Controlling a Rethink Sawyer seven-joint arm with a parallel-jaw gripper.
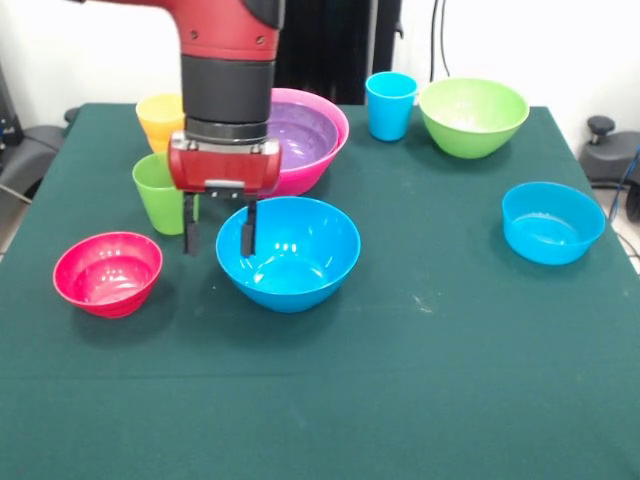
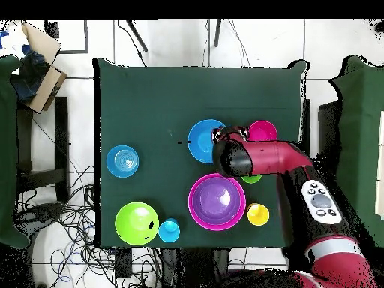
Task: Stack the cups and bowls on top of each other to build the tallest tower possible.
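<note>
I will next grab the large blue bowl [image 1: 290, 252] by its rim with my gripper, so that I can stack it onto the nested pink and purple bowls.
My gripper [image 1: 218, 236] hangs open at the left rim of the large blue bowl [image 1: 290, 252]. One finger [image 1: 190, 228] is outside the bowl and the other stands at its rim; nothing is held. Behind the arm, the purple bowl [image 1: 305, 135] sits nested in the large pink bowl [image 1: 335, 150]. A green cup [image 1: 158, 195] stands just left of the gripper, with a yellow cup [image 1: 160, 118] behind it. The red-pink bowl [image 1: 108, 272] is at the near left. In the overhead view the arm covers part of the blue bowl [image 2: 201, 141] and most of the green cup [image 2: 252, 179].
A blue cup [image 1: 390, 105] and a light green bowl [image 1: 473, 116] stand at the far right. A small light blue bowl [image 1: 552, 222] sits alone at the right. The table [image 1: 420, 400] wears a dark green cloth. Cables and a cardboard box [image 2: 41, 64] lie off the table.
</note>
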